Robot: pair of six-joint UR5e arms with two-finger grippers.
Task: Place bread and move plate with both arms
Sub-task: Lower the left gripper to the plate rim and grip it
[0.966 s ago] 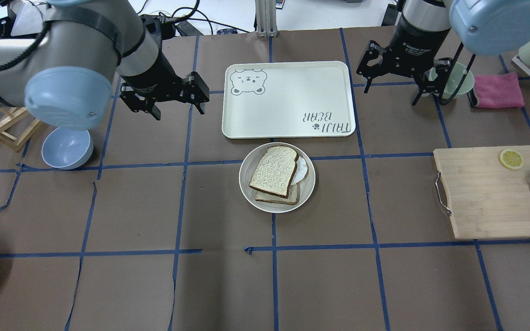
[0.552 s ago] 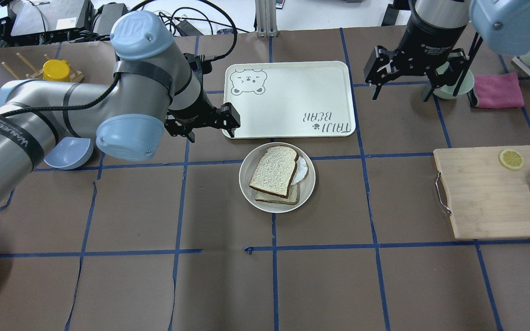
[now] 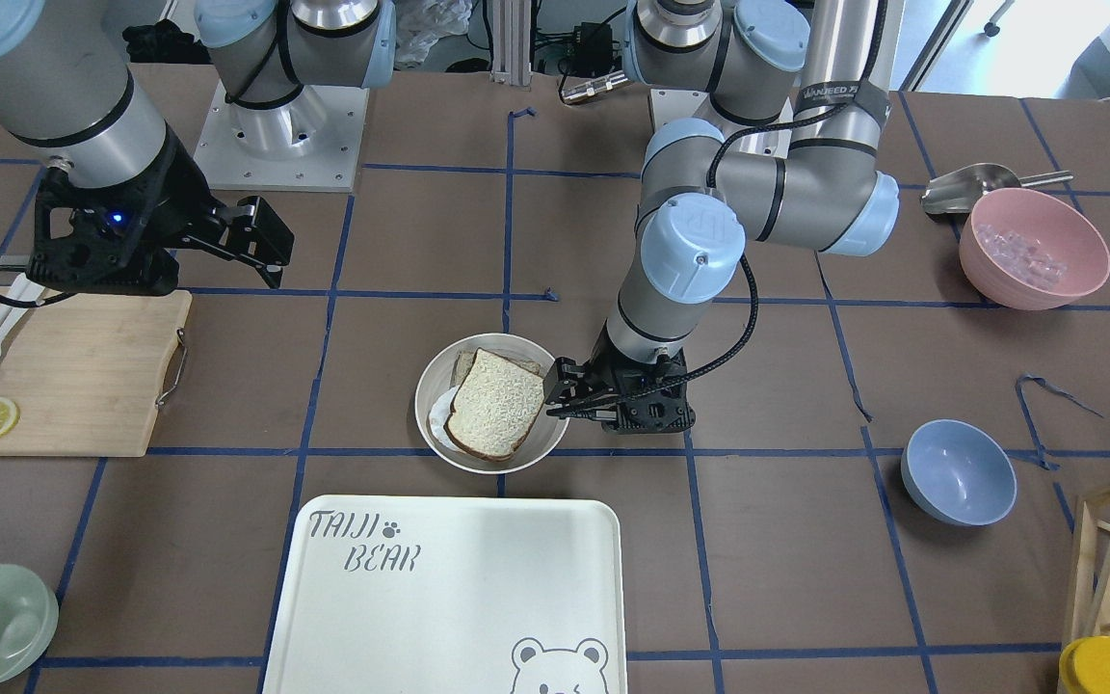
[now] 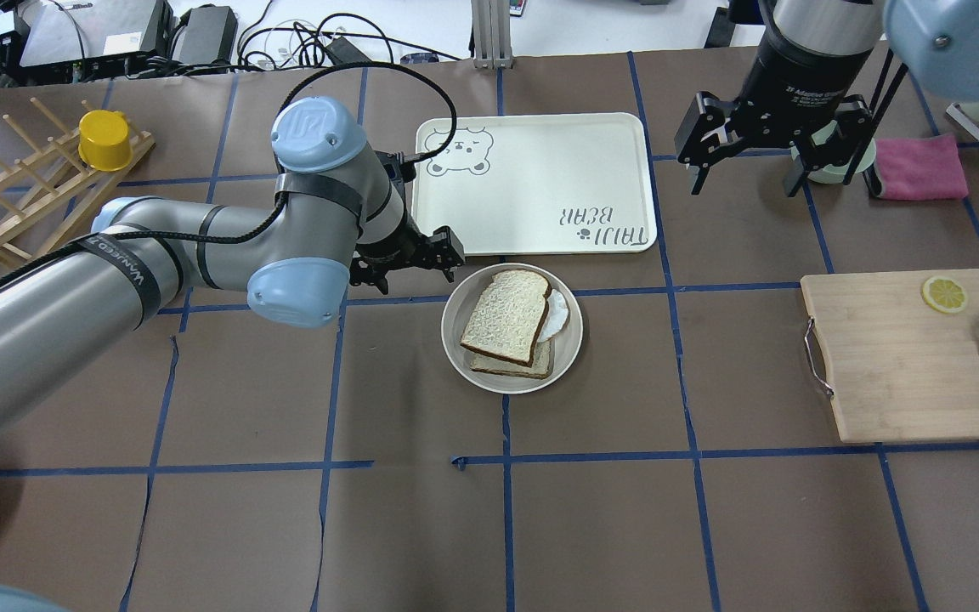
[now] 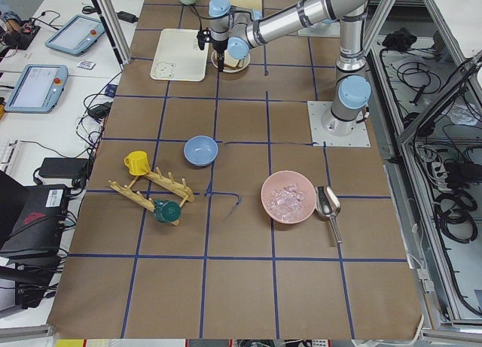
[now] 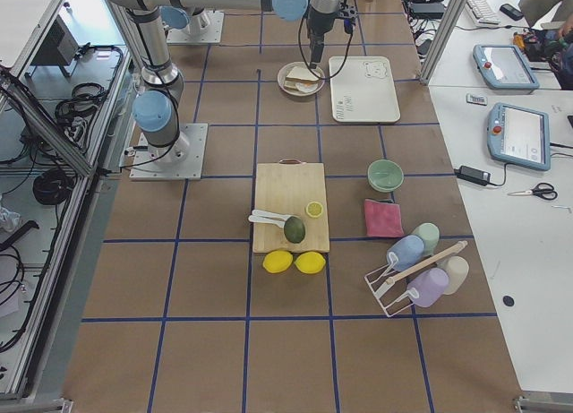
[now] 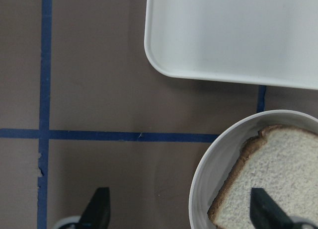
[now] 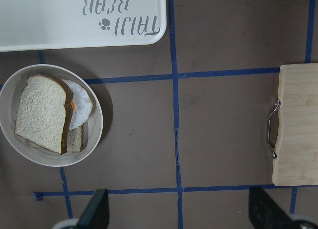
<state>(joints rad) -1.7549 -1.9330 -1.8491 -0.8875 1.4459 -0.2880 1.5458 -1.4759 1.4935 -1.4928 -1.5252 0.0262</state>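
Next, my left gripper needs to grab the plate by its bare rim (image 3: pixel 554 413) to move it, since bread and a fried egg (image 3: pixel 495 405) lie loose inside the plate.
The bread (image 4: pixel 506 316) lies on top of a second slice (image 4: pixel 517 366) and a fried egg (image 4: pixel 557 316) in the round off-white plate (image 4: pixel 573 353) at the table's middle. It also shows in the front view (image 3: pixel 497 403). My left gripper (image 4: pixel 417 276) is open at the plate's upper-left rim. In the left wrist view (image 7: pixel 181 211) one finger stands over the bread (image 7: pixel 283 174) and the other over bare table, either side of the rim (image 7: pixel 208 169). My right gripper (image 4: pixel 744 191) is open and empty, high at the back right, far from the plate (image 8: pixel 95 134).
The white bear-print tray (image 4: pixel 532 183) lies just behind the plate. A wooden cutting board (image 4: pixel 897 357) with lemon slice and cutlery is at the right. A green bowl (image 4: pixel 838 166) and pink cloth (image 4: pixel 919 167) sit behind the right gripper. A blue bowl (image 3: pixel 958 472) is on the left side.
My left arm has swung right and down, bringing its open gripper from beside the tray's left edge to the plate's rim. My right gripper shifted slightly right and stayed open.
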